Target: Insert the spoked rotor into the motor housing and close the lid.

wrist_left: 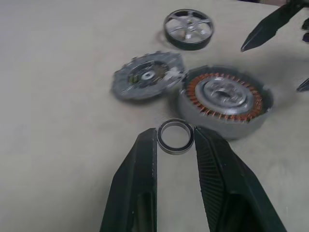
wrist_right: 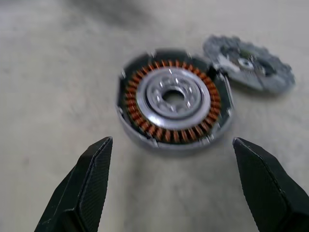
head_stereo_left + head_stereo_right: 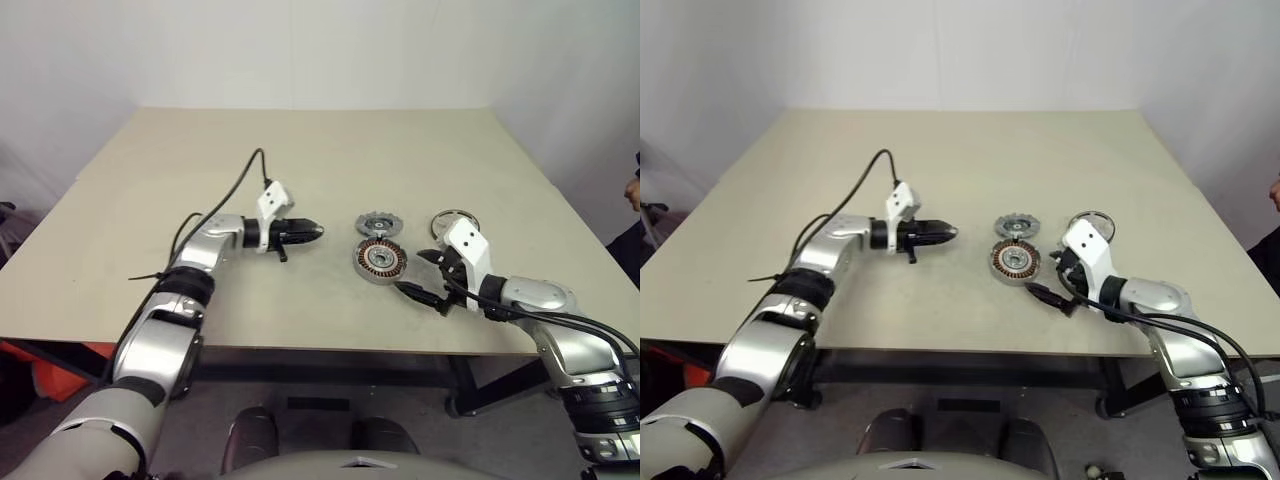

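Observation:
I should keep holding the small metal ring (image 1: 175, 137) with my left gripper and move it about 12 cm across, to the motor housing (image 1: 225, 101), and about 3 cm down before I let go. The ring still hangs short of the housing in the left wrist view.
The motor housing (image 3: 380, 260), a round metal ring with copper coils and a silver centre, lies on the table. The lid (image 3: 378, 223), dull grey with a notched edge, lies just behind it, touching its rim. To their right, partly behind my right wrist, lies the spoked rotor (image 3: 455, 219), also the bright wheel (image 1: 188, 29) in the left wrist view. My left gripper (image 3: 310, 233) hovers left of the housing, shut on a small metal ring (image 1: 176, 151) between its tips. Just right of the housing, my right gripper (image 2: 172, 140) stands open, pointing at it.
The beige table (image 3: 300, 150) has wide bare room behind and left of the parts. A black cable (image 3: 240, 180) loops up from my left wrist. A person (image 3: 633, 190) shows at the right edge.

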Controlling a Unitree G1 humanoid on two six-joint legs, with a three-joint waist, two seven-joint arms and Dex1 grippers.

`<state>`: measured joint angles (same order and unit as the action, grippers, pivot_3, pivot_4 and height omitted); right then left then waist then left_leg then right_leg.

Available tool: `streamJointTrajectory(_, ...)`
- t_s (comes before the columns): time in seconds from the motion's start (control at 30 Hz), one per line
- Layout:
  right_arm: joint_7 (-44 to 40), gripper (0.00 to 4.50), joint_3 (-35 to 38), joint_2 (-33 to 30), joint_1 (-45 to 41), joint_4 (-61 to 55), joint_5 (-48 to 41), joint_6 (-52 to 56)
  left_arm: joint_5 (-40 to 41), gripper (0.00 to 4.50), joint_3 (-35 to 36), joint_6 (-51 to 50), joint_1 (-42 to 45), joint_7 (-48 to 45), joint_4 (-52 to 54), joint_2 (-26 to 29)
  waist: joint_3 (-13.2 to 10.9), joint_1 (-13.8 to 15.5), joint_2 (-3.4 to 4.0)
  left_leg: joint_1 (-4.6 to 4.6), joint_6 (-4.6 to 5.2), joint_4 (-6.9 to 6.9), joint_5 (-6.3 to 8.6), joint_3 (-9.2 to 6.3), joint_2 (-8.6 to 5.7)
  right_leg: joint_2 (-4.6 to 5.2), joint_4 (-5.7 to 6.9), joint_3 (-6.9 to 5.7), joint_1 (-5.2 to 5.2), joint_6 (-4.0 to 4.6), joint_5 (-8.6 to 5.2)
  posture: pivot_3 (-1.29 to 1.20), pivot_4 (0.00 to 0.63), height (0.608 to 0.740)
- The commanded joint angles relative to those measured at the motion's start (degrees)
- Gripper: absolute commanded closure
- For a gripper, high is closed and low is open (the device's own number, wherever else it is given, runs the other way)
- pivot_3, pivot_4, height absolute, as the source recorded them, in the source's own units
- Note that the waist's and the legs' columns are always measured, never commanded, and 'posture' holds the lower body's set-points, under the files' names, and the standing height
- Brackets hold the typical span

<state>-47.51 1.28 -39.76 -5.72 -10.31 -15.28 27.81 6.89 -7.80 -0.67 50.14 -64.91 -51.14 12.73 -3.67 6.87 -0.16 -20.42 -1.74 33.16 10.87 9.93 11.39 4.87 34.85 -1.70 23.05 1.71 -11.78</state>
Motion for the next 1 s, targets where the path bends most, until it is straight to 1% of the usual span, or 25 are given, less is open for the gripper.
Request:
streamJointTrajectory(0.03, 0.3, 0.00, 0.9, -1.4, 2.9, -5.0, 0.4, -0.7, -2.0, 3.70, -1.0, 4.4, 5.3, -0.4, -5.8, -3.6, 0.0, 0.6, 0.00, -0.04, 0.03, 0.00, 0.02, 0.00, 0.00, 0.02, -0.03, -0.02, 0.00, 0.00, 0.00, 0.00, 0.000, 0.740)
streamJointTrajectory(0.23, 2.2, 0.00, 2.0, -0.9, 7.2, -9.3, 0.2, 0.4, -5.0, 3.70, -1.7, 8.5, 10.2, 0.5, -14.3, -9.0, 0.0, 1.0, 0.00, -0.10, 0.14, 0.02, 0.08, 0.00, -0.07, 0.12, -0.09, -0.06, 0.01, -0.04, 0.01, 0.00, 0.000, 0.740)
streamJointTrajectory(0.4, 4.2, 0.00, 2.7, -0.6, 9.4, -12.3, -0.2, 1.3, -7.2, 3.70, -1.4, 10.4, 12.8, 1.3, -18.2, -11.8, 0.0, 1.4, -0.01, -0.09, 0.14, 0.04, 0.07, -0.02, -0.16, 0.21, -0.10, -0.04, 0.00, -0.19, 0.07, 0.00, 0.000, 0.740)
streamJointTrajectory(0.7, 6.6, 0.00, 3.4, -0.5, 11.4, -15.0, -0.6, 2.3, -10.1, 3.70, -1.8, 11.9, 14.1, 0.1, -20.3, -14.9, 0.0, 2.0, -0.01, -0.14, 0.20, 0.05, 0.10, -0.10, -0.45, 0.48, -0.12, -0.02, -0.02, -0.32, 0.10, 0.00, 0.000, 0.740)
streamJointTrajectory(1.0, 8.4, 0.00, 1.9, 0.3, 10.4, -15.1, -0.2, 2.5, -12.5, 3.70, -2.9, 13.0, 13.5, -1.1, -20.7, -16.5, 0.0, 1.9, 0.00, -0.13, 0.21, 0.05, 0.11, -0.11, -0.45, 0.48, -0.12, -0.02, -0.02, -0.34, 0.10, 0.00, 0.000, 0.740)
